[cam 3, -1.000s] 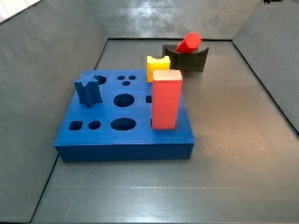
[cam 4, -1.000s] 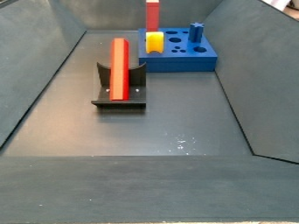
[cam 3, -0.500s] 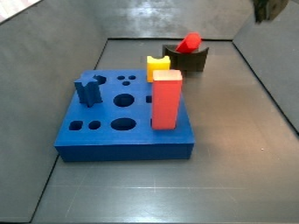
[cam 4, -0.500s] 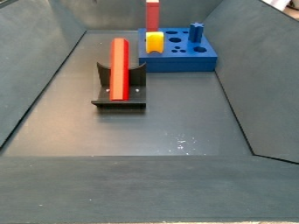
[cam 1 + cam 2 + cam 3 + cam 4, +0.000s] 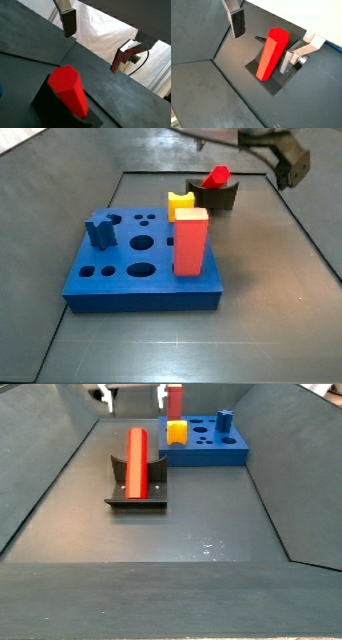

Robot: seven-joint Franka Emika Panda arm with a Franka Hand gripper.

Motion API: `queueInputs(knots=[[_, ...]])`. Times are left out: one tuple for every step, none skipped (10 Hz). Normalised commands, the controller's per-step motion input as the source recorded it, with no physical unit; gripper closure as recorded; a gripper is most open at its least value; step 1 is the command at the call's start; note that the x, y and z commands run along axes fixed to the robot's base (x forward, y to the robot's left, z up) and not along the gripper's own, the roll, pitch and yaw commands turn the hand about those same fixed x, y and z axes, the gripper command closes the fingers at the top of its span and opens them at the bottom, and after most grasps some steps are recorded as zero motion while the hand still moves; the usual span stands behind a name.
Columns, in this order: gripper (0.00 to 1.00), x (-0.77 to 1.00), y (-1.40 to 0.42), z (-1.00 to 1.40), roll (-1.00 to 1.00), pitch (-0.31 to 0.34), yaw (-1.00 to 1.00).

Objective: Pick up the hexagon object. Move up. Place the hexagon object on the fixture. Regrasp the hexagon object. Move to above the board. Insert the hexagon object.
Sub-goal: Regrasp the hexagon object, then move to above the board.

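Note:
The gripper grabs the hexagon object by its raised end [image 5: 219, 171] next, to insert it into the blue board [image 5: 140, 268].
The hexagon object [image 5: 136, 456] is a slim red faceted rod lying in the notch of the dark fixture [image 5: 135, 494]. In a side view its end [image 5: 217, 175] sticks up from the fixture [image 5: 215, 197]. My gripper [image 5: 134, 394] [image 5: 285, 166] hangs open high over the fixture, blurred in a side view. Both wrist views show the rod [image 5: 271, 52] [image 5: 69, 90] below the spread gripper [image 5: 264, 41] [image 5: 94, 40], with nothing gripped. The blue board [image 5: 140, 268] [image 5: 207, 442] stands apart from the fixture.
On the board stand a tall red block [image 5: 191, 241], a yellow notched block [image 5: 181, 201] and a blue peg [image 5: 102, 231]. Grey sloping walls [image 5: 54, 474] enclose the dark floor [image 5: 187, 534].
The arm and gripper have come into both side views from the upper edge, down toward the fixture. The rod, the fixture and the board have stayed put.

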Motion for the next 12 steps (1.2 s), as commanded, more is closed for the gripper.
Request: queueInputs(knots=[[0.0, 0.11, 0.01, -1.0, 0.08, -0.061, 0.03], [0.0, 0.12, 0.0, -1.0, 0.08, -0.051, 0.02], [0.0, 0.11, 0.0, -0.87, 0.08, -0.036, 0.01], [0.0, 0.1, -0.01, -0.7, 0.08, -0.021, 0.01], [0.0, 0.09, 0.0, -0.61, 0.08, -0.014, 0.01], [0.0, 0.08, -0.01, -0.45, 0.08, -0.01, 0.02], [0.0, 0.08, -0.01, -0.34, 0.08, -0.006, 0.02], [0.0, 0.08, -0.01, -0.18, 0.09, 0.002, 0.03], [1.0, 0.0, 0.0, 0.0, 0.0, 0.0, 0.0], [1.0, -0.03, 0.01, 1.0, 0.11, 0.181, -0.06], [1.0, -0.03, 0.01, 1.0, 0.1, 0.178, -0.05], [1.0, -0.03, 0.01, 1.0, 0.05, 0.165, 0.0]])
